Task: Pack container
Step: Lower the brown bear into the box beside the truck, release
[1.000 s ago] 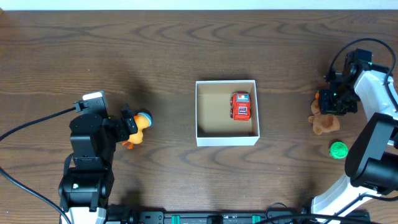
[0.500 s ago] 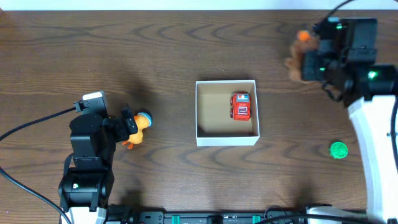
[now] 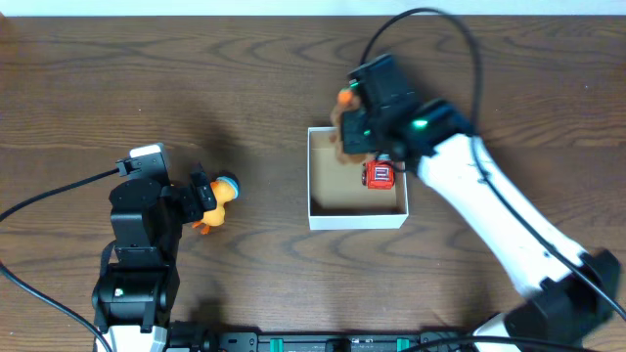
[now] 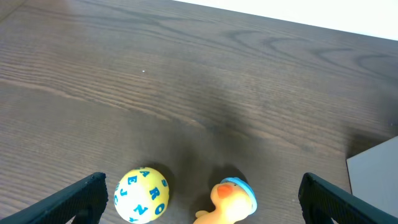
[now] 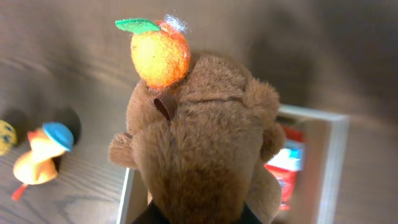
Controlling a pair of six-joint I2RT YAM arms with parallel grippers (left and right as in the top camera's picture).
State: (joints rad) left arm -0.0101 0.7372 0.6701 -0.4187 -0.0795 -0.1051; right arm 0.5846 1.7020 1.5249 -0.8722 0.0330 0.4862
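Observation:
The bear is still held high above the box, so it's too early to let go. My right gripper should lower the bear about 12 cm into the box before it releases it.
The container [image 3: 323, 217] is a shallow white-walled box with a tan inside at the table's middle; a red toy truck [image 3: 380, 175] lies in its right part. My right gripper [image 3: 354, 127] is shut on a brown plush bear with an orange on its head [image 5: 199, 137] and holds it over the box's far left corner; the box [image 5: 333, 155] and truck [image 5: 285, 165] show below the bear. My left gripper [image 4: 202, 202] is open, above a yellow duck with a blue cap [image 4: 231, 200] and a yellow letter ball [image 4: 142, 195]. The duck [image 3: 217, 200] lies left of the box.
The right arm stretches diagonally from the lower right across the table to the box. The left arm's base [image 3: 137, 284] stands at the lower left. The duck [image 5: 38, 152] also shows in the right wrist view, left of the box.
My right gripper lifted the plush bear from the right side of the table and carried it left, to above the box's far left corner. The left arm has not moved.

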